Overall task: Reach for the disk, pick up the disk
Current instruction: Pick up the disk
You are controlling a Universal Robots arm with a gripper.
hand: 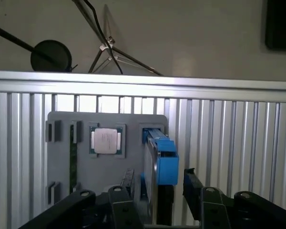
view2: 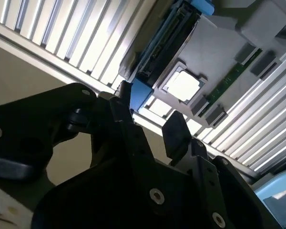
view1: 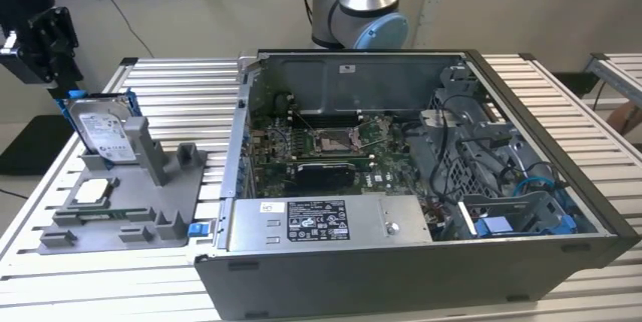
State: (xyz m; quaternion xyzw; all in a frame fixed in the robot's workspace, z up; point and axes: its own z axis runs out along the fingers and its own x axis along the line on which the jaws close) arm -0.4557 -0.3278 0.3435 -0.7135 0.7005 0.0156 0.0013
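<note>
The grey holder's slot holds the disk's lower end, so the gripper should next grab the disk by its raised upper end, across its flat sides, to pick it up.
The disk stands upright on its edge in a slot of the grey holder at the exterior view's left; it is silver with a white label and a blue bracket around it. My black gripper hangs just above its top far corner. In the first wrist view the disk shows edge-on between my two fingers, one finger on each side with a small gap to it. My gripper is open and holds nothing. The second wrist view has the blue bracket corner between the fingertips.
A small silver square chip lies flat on the same holder, beside a green memory stick. The open computer case takes up the middle of the slatted metal table. The arm's base rises behind the case.
</note>
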